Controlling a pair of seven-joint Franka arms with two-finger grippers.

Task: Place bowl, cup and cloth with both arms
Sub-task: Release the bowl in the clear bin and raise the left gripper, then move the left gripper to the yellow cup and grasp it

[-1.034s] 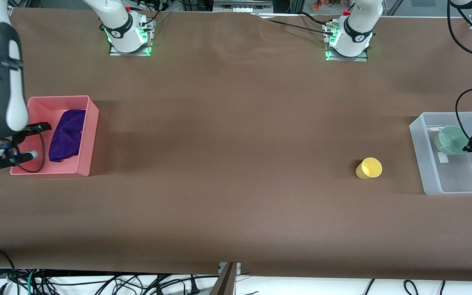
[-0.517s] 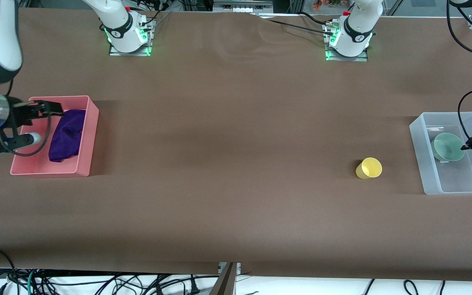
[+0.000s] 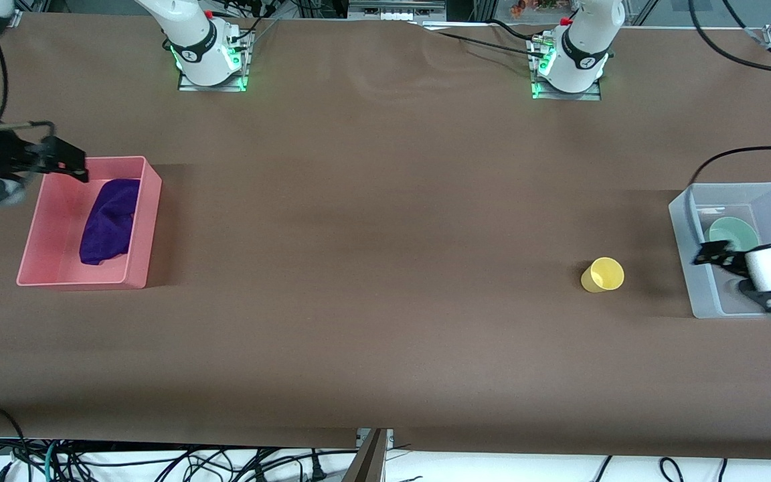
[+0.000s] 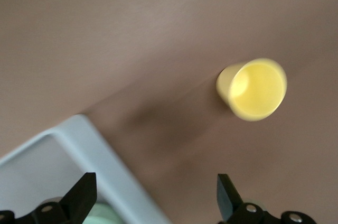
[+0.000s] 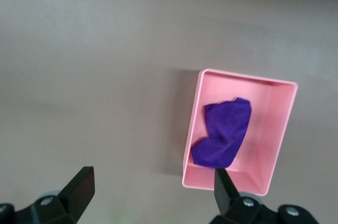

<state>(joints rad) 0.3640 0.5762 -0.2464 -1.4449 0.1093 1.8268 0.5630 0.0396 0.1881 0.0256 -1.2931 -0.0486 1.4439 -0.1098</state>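
My left gripper grabs the yellow cup by its open end point(image 3: 608, 274) point(image 4: 259, 90) next, to put it in the clear bin.
The purple cloth point(image 3: 110, 219) lies crumpled in the pink bin point(image 3: 143, 221); it also shows in the right wrist view point(image 5: 222, 131). The mint-green bowl point(image 3: 733, 234) sits in the clear bin point(image 3: 733, 191). The yellow cup point(image 3: 603, 274) stands upright on the table beside the clear bin, mouth up. My right gripper point(image 3: 67, 161) is open and empty, raised over the pink bin's corner toward the robot bases. My left gripper point(image 3: 720, 271) is open and empty over the clear bin's cup-side rim point(image 4: 79, 139).
The brown table point(image 3: 372, 268) stretches wide between the two bins. The arm bases point(image 3: 208, 60) stand along the table's edge farthest from the front camera. Black cables hang over the left arm's end by the clear bin.
The left gripper let the bowl down into the clear bin and swung over the bin's rim toward the cup. The right gripper rose out of the pink bin, leaving the cloth.
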